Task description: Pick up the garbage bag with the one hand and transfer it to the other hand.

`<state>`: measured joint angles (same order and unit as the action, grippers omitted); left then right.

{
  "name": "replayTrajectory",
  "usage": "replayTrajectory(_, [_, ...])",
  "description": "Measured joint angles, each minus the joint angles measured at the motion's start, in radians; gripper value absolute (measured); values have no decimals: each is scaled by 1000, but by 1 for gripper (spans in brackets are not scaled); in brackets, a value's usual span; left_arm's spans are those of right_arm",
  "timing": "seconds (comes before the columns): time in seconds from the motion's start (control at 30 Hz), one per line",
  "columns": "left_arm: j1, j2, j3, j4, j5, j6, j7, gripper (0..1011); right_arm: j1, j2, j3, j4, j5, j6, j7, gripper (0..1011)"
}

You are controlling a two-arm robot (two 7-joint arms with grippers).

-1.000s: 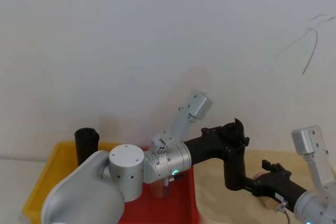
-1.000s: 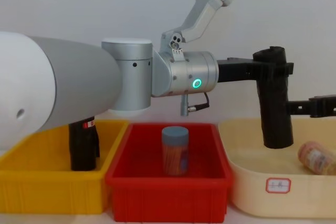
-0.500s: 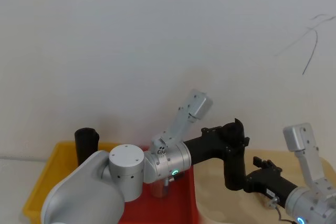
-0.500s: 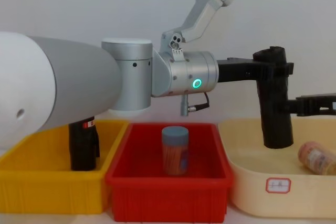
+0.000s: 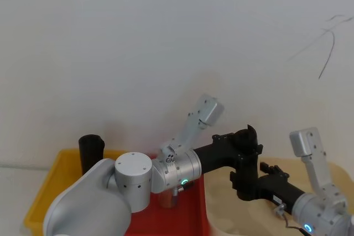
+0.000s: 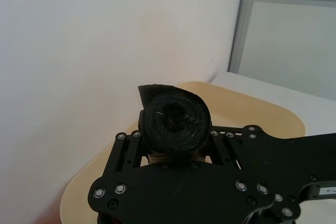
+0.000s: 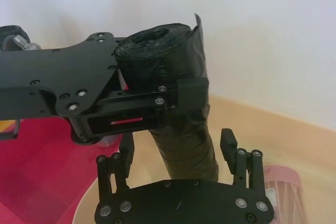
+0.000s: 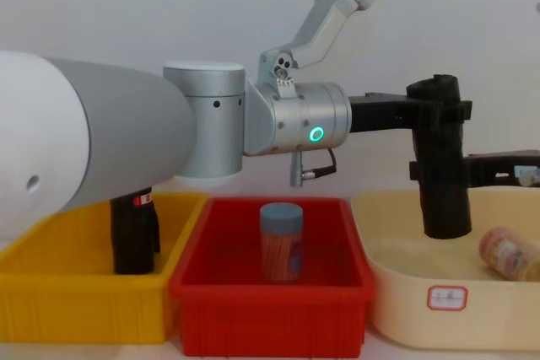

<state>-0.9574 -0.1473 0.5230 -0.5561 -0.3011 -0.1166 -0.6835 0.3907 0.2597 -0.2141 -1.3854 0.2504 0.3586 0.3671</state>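
Note:
My right gripper will next grab the roll by its bare middle (image 8: 443, 198) (image 7: 181, 142). Then it can take over the garbage bag from my left gripper.
The garbage bag (image 8: 443, 200), a plain black roll, hangs upright over the beige tray (image 8: 396, 314). My left gripper (image 8: 439, 111), on the arm with the green ring, is shut on the roll near its top. Its fingers clamp the roll (image 6: 173, 121) from both sides. My right gripper (image 8: 439, 170), on the arm with the blue ring, reaches in from the right at the roll's lower half. It stands open, and its fingers (image 7: 228, 142) flank the roll (image 7: 184, 135) with gaps on both sides. From the head, the bag (image 5: 247, 164) shows between the left gripper (image 5: 249, 148) and the right gripper (image 5: 243, 181).
A yellow bin (image 8: 76, 309) on the left holds a black roll with a red-and-white label (image 8: 133, 225). The red bin (image 8: 270, 292) in the middle holds a jar with a grey-blue lid (image 8: 281, 242). A pinkish jar (image 8: 509, 252) lies in the beige tray. A white wall stands close behind.
My right gripper has moved left toward the roll, and its open fingers now sit on either side of the lower half. The left arm and the roll have stayed still.

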Motion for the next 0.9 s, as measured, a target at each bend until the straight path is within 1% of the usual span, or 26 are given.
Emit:
replayTrajectory(0.4, [0, 0, 0, 0, 0, 0, 0, 506, 37, -16, -24, 60, -2, -28, 2, 1000])
replayTrajectory(0.53, [0, 0, 0, 0, 0, 0, 0, 506, 44, -18, -28, 71, -2, -34, 1, 945])
replayTrajectory(0.67, [0, 0, 0, 0, 0, 0, 0, 506, 49, -20, -31, 81, -2, -39, 0, 841])
replayTrajectory(0.7, [0, 0, 0, 0, 0, 0, 0, 506, 50, -21, -32, 82, -3, -39, 0, 841])
replayTrajectory(0.73, [0, 0, 0, 0, 0, 0, 0, 506, 51, -21, -33, 83, -3, -40, 0, 781])
replayTrajectory(0.83, [0, 0, 0, 0, 0, 0, 0, 506, 54, -22, -34, 87, -3, -42, 0, 712])
replayTrajectory(0.9, [0, 0, 0, 0, 0, 0, 0, 506, 55, -23, -35, 89, -3, -43, 0, 630])
